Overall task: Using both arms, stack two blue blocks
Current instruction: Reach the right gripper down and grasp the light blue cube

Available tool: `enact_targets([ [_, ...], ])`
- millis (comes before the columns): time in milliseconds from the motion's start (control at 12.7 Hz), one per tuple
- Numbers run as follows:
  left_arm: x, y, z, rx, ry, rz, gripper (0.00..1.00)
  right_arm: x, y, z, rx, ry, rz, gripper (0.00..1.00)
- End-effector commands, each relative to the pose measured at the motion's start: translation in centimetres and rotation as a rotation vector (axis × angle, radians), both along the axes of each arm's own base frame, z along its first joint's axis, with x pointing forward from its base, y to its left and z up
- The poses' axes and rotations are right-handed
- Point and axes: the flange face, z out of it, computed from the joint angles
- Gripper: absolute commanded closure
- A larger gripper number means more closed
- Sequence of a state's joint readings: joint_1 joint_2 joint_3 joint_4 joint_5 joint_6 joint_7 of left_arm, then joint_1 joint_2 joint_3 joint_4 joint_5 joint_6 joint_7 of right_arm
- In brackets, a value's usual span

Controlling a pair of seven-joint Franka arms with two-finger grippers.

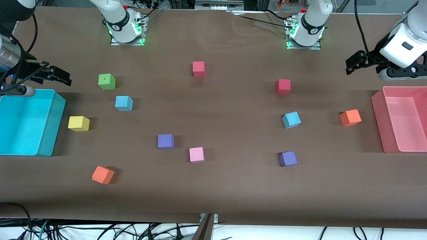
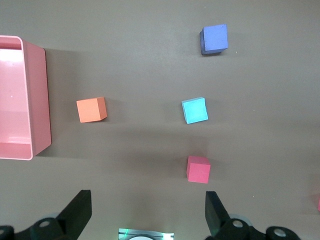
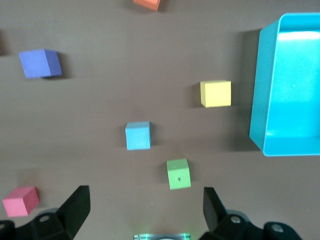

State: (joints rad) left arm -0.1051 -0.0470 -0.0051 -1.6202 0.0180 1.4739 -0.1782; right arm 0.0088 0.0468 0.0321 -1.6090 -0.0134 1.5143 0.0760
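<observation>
My right gripper needs to grab the blue block beside the green cube by its opposite sides next. Then it can stack that block with the other blue block (image 1: 292,120).
Two sky-blue blocks lie apart on the brown table. One blue block (image 1: 123,103) sits toward the right arm's end, just nearer the camera than a green cube; it also shows in the right wrist view (image 3: 137,135). The other blue block (image 1: 291,120) sits toward the left arm's end, between a red cube and a purple cube; it also shows in the left wrist view (image 2: 195,110). My right gripper (image 1: 67,79) hangs open and empty over the table by the turquoise bin. My left gripper (image 1: 350,65) hangs open and empty over the table by the pink bin. Both sets of jaws stand wide apart in the wrist views (image 2: 148,200) (image 3: 145,196).
A turquoise bin (image 1: 50,133) stands at the right arm's end and a pink bin (image 1: 378,116) at the left arm's end. Scattered cubes: green (image 1: 106,81), yellow (image 1: 78,123), two red (image 1: 198,69) (image 1: 283,86), two orange (image 1: 350,117) (image 1: 102,174), two purple (image 1: 165,141) (image 1: 288,158), pink (image 1: 196,154).
</observation>
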Motion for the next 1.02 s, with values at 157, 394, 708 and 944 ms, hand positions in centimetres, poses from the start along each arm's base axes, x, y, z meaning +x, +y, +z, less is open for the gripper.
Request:
enact_targets([
  [157,0.0,-0.1,0.7,-0.004,0.004,0.003,0.0,-0.1,1.8,-4.2,-0.002,0.151,0.035,0.0],
  [394,0.0,0.1,0.5,-0.007,0.009,0.007,0.0,-1.1,2.6,-10.9,-0.006,0.182,0.037,0.0],
  [708,0.2,1.1,0.3,-0.007,0.009,0.024,0.0,-3.2,3.8,-20.7,-0.008,0.105,0.025,0.0],
  [944,0.1,1.0,0.3,-0.009,0.011,0.023,0.0,-5.7,4.4,-27.9,0.006,-0.015,0.04,0.0],
])
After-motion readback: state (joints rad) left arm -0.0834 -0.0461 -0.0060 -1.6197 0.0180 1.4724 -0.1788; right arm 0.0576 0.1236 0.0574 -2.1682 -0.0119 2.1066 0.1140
